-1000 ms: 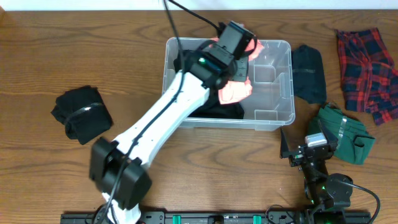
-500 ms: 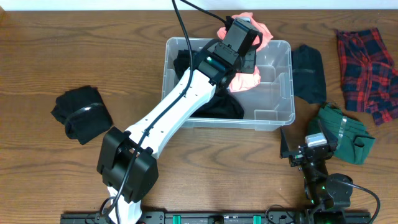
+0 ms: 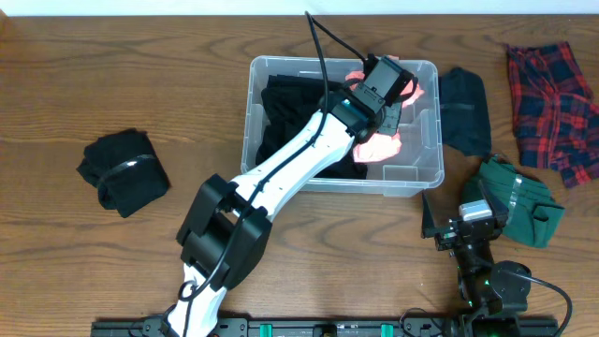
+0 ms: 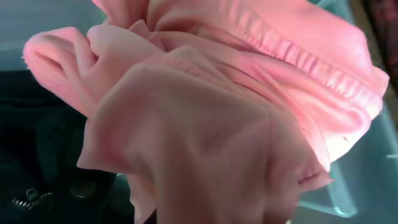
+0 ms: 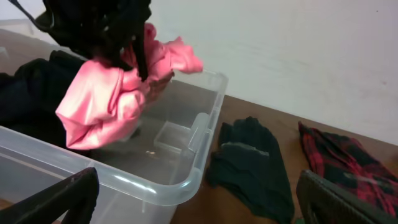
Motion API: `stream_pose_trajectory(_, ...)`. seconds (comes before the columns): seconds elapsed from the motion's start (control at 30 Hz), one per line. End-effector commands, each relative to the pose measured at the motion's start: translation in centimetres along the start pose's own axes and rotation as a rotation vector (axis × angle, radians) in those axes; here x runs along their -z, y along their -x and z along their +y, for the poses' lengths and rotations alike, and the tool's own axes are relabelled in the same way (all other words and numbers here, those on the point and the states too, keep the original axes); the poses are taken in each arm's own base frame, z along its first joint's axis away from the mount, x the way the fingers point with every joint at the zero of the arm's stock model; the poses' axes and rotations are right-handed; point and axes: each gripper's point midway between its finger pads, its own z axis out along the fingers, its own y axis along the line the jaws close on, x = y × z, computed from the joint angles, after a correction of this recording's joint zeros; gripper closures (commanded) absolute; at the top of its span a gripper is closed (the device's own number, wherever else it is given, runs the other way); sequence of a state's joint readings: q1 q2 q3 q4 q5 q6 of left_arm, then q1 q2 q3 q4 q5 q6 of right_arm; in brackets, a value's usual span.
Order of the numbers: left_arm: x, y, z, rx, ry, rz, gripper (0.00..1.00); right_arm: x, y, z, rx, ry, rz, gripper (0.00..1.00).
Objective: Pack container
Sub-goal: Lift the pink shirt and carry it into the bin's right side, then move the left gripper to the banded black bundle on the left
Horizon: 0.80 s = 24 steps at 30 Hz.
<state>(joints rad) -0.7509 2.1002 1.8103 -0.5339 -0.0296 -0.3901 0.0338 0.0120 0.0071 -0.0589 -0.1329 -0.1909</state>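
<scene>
The folds of the pink garment hang inside the container's rim next to the black garment, so my left gripper needs to let go of the pink garment.
The container (image 3: pixel 417 178) is a clear plastic bin at the middle of the table; its near corner shows in the right wrist view (image 5: pixel 186 180). A black garment (image 3: pixel 285 112) lies in its left half. My left gripper (image 3: pixel 386 101) hangs over the bin's right half, shut on a pink garment (image 3: pixel 380 147) that dangles into the bin. The pink garment (image 4: pixel 217 112) fills the left wrist view and hides the jaws. From the right wrist I see the pink garment (image 5: pixel 106 106) bunched under the left gripper (image 5: pixel 109 34). My right gripper (image 5: pixel 196 205) rests open and empty at the table's front right (image 3: pixel 466 208).
A black garment (image 3: pixel 122 170) lies at the table's left. Right of the bin lie a dark navy garment (image 3: pixel 465 110) (image 5: pixel 249 162), a red plaid cloth (image 3: pixel 554 98) (image 5: pixel 342 162) and a green garment (image 3: pixel 519 198) beside my right gripper.
My left arm has swung to the right across the bin, carrying the pink garment from the bin's middle to its right half. The right arm has not moved.
</scene>
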Motion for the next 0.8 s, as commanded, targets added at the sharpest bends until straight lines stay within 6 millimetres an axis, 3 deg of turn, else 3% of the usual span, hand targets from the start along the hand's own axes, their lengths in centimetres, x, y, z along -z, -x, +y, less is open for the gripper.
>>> stream_pose_trajectory(0.0, 0.3, 1.1, 0.1, -0.036, 0.007, -0.029, 0.93, 0.0, 0.0, 0.1, -0.011, 0.001, 0.000, 0.01)
stream_pose_trajectory(0.03, 0.3, 1.1, 0.2, -0.036, 0.012, -0.031, 0.87, 0.0, 0.0, 0.1, -0.010, 0.001, 0.000, 0.01)
stream_pose_trajectory(0.23, 0.3, 1.2, 0.3, -0.036, 0.018, -0.034, 0.23, 0.0, 0.0, 0.1, -0.010, 0.001, 0.000, 0.01)
stream_pose_trajectory(0.27, 0.3, 1.2, 0.3, -0.035, 0.018, -0.034, 0.17, 0.0, 0.0, 0.1, -0.011, 0.001, 0.000, 0.01)
stream_pose_trajectory(0.6, 1.3, 1.9, 0.2, -0.033, 0.010, -0.055, 0.14, 0.0, 0.0, 0.1, -0.011, 0.001, 0.000, 0.01)
stream_pose_trajectory(0.7, 3.7, 3.6, 0.8, -0.044, 0.022, -0.106, 0.14, 0.0, 0.0, 0.1, -0.010, 0.001, 0.000, 0.01)
stream_pose_trajectory(0.77, 6.5, 5.0, 2.6, -0.026, 0.076, -0.150, 0.14, 0.0, 0.0, 0.1, -0.011, 0.001, 0.000, 0.01)
